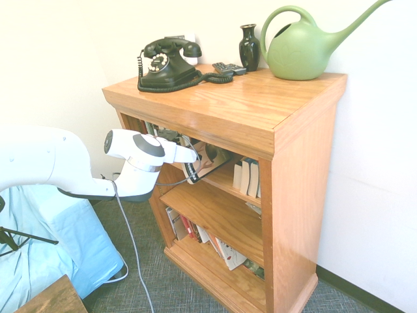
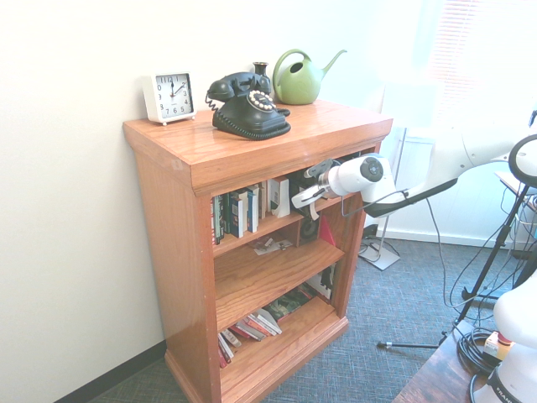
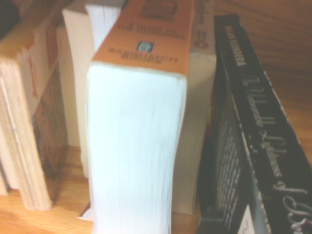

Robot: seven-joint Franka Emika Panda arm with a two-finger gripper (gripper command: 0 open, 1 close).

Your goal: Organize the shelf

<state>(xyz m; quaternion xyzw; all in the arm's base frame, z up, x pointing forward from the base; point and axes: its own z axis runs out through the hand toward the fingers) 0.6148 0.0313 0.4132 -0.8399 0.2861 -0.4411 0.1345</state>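
The black book sits inside the shelf's top level (image 1: 227,177) beside the orange-covered book and would stay there if I opened now, so its release comes next.
The shelf (image 1: 287,117) is an oak bookcase with three tiers, also seen from the other side (image 2: 252,151). My gripper (image 1: 195,158) reaches into the top tier from the front and looks shut (image 2: 295,201). It pinches a tilted book. Upright books (image 2: 239,214) fill the tier's wall-side end, and pale ones (image 1: 247,177) stand at the other end. The wrist view shows an orange-covered book (image 3: 141,146) page edge on, with a black book (image 3: 258,161) leaning beside it. Loose papers (image 2: 270,246) lie on the middle tier. Slumped books (image 1: 208,238) sit on the bottom tier.
On top stand a black rotary telephone (image 1: 168,64), a dark vase (image 1: 248,45), a green watering can (image 1: 303,49), a remote (image 1: 229,68) and a white clock (image 2: 170,96). A blue-draped object (image 1: 58,241) stands beside the shelf. White walls run behind it.
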